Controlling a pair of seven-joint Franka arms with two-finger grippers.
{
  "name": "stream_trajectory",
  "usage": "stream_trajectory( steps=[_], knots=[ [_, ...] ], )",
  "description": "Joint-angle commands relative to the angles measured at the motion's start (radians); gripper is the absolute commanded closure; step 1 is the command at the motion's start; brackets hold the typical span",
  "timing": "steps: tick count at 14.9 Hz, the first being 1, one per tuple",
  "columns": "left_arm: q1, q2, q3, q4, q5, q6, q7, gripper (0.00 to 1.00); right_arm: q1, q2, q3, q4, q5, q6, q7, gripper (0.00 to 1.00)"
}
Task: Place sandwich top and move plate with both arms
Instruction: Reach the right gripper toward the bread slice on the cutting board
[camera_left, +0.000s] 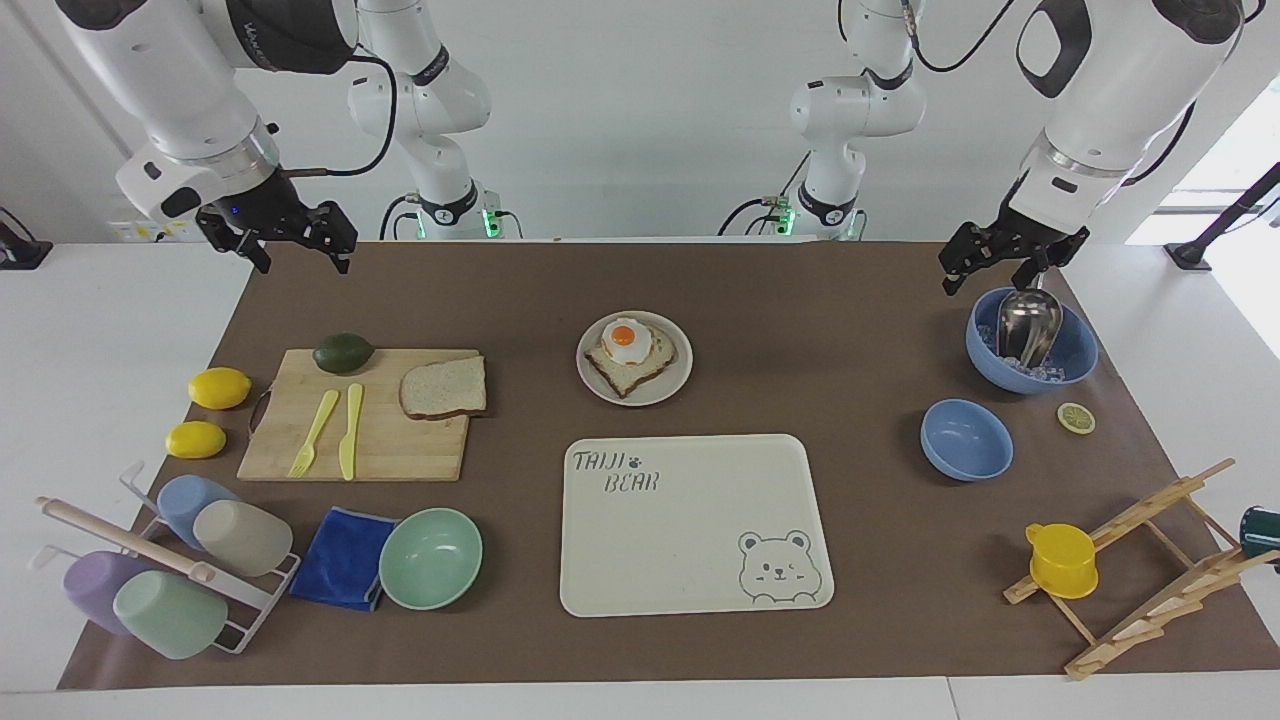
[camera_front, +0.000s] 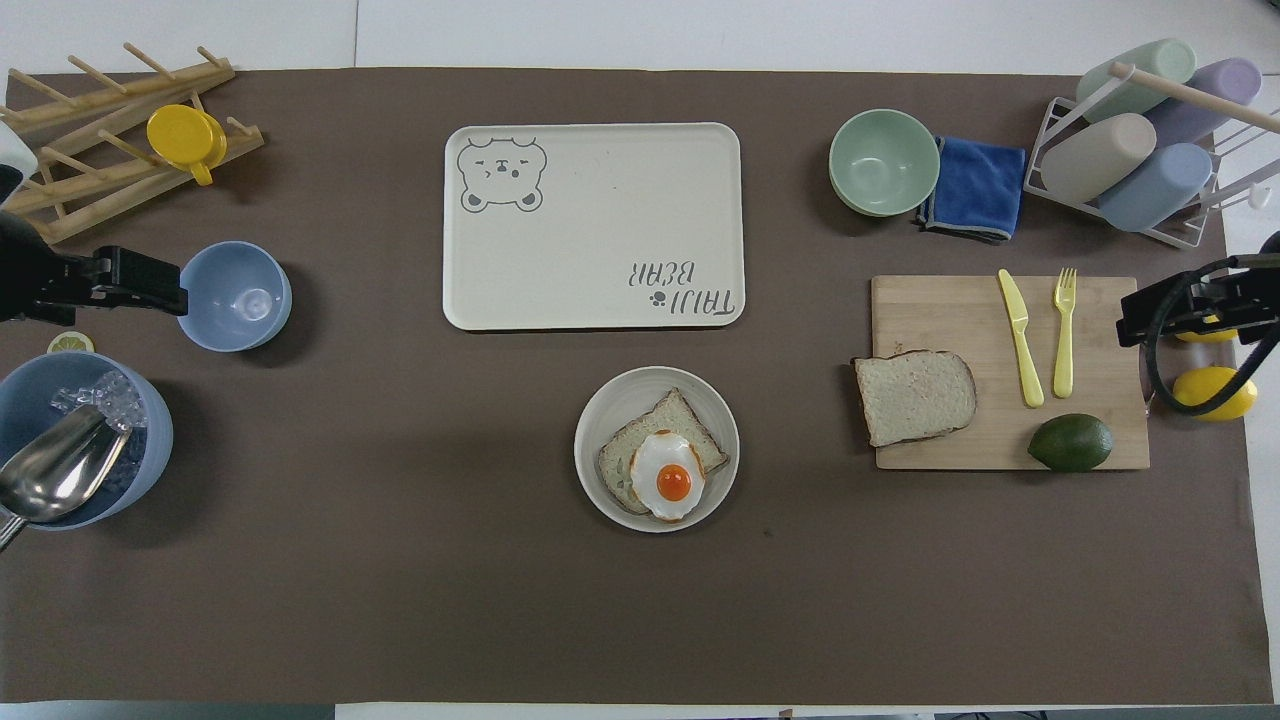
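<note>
The plain bread slice has to go on top of the fried egg (camera_front: 668, 476) on the plate, so the robot's right gripper should next grab the slice by its crust edge (camera_front: 919, 356).
The sandwich top (camera_left: 443, 388), a plain bread slice, lies on the wooden cutting board (camera_left: 400, 450) at the right arm's end; it also shows in the overhead view (camera_front: 915, 397). The plate (camera_left: 655, 395) sits mid-table and holds a bread slice with a fried egg (camera_left: 628, 345); the overhead view shows the plate (camera_front: 620, 400) and the egg slice (camera_front: 665, 478). My right gripper (camera_left: 300, 255) (camera_front: 1150, 310) is open and empty, raised over the mat's corner by the board. My left gripper (camera_left: 990, 278) is open and empty, above the blue ice bowl (camera_left: 1075, 360), (camera_front: 150, 285).
The cream bear tray (camera_left: 690, 540) lies farther from the robots than the plate. The board carries a yellow knife (camera_left: 349, 430), fork (camera_left: 314, 432) and avocado (camera_left: 343, 352). Two lemons (camera_left: 218, 388), a mint bowl (camera_left: 430, 558), blue cloth, cup rack, small blue bowl (camera_left: 966, 440) and wooden rack (camera_left: 1140, 560) stand around.
</note>
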Motion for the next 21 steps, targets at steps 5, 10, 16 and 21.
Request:
stream_trajectory(
  steps=[5,10,16,21],
  knots=[
    [0.006,-0.006,-0.004,-0.003,0.000,-0.006,-0.007,0.00,-0.014,-0.012,0.007,-0.003,-0.020,-0.029,-0.009,0.00],
    [0.006,-0.006,-0.006,-0.003,0.000,-0.006,-0.007,0.00,-0.006,-0.020,0.004,-0.012,-0.023,-0.032,-0.008,0.00],
    [0.006,-0.006,-0.006,-0.003,0.000,-0.006,-0.007,0.00,-0.002,-0.071,0.004,-0.131,-0.053,0.070,-0.012,0.00],
    [0.008,-0.006,-0.004,-0.003,0.000,-0.006,-0.007,0.00,0.185,-0.040,0.021,-0.308,-0.229,0.272,0.193,0.00]
  ],
)
